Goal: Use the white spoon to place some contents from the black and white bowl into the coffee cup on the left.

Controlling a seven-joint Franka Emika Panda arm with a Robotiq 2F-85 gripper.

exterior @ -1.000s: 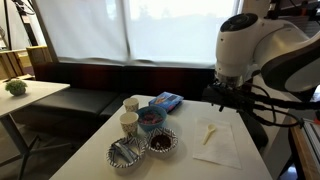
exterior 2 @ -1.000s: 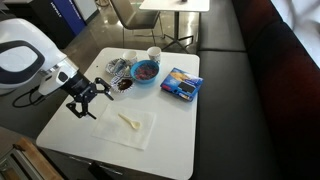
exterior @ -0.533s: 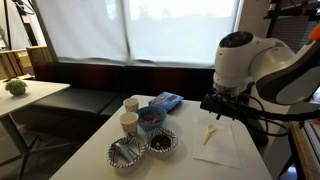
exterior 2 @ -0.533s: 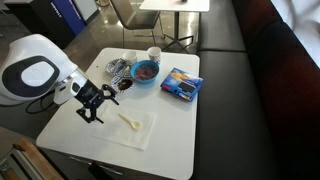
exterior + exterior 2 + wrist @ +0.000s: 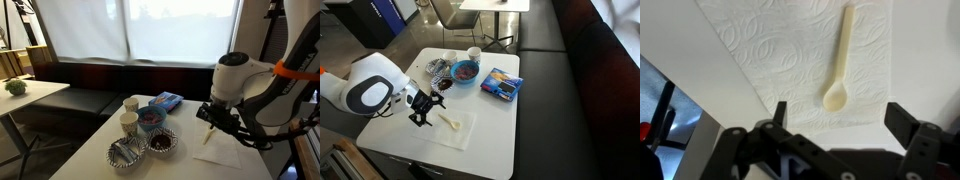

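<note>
My gripper grabs the white spoon [image 5: 841,62] across its handle next, leaving its bowl end free to scoop contents from the black and white bowl.
The white spoon [image 5: 841,62] lies on a white paper napkin [image 5: 780,50], also seen in both exterior views [image 5: 210,133] [image 5: 449,122]. My gripper [image 5: 840,118] hangs open just above the spoon's bowl end, with nothing between its fingers [image 5: 205,113] [image 5: 424,108]. The black and white bowl [image 5: 160,143] with a dark inside stands left of the napkin; it shows beside my arm [image 5: 445,87]. Two paper coffee cups [image 5: 131,104] [image 5: 129,122] stand beyond the bowls; which one is the cup on the left I cannot tell.
A like-striped bowl with silvery things [image 5: 125,152] and a blue bowl [image 5: 150,120] stand by the cups. A blue packet [image 5: 167,101] [image 5: 501,84] lies at the table's far side. The white table's edge [image 5: 700,85] runs close to the napkin.
My arm has come down over the napkin, bringing the open gripper to just above the spoon. The spoon and bowls have not moved.
</note>
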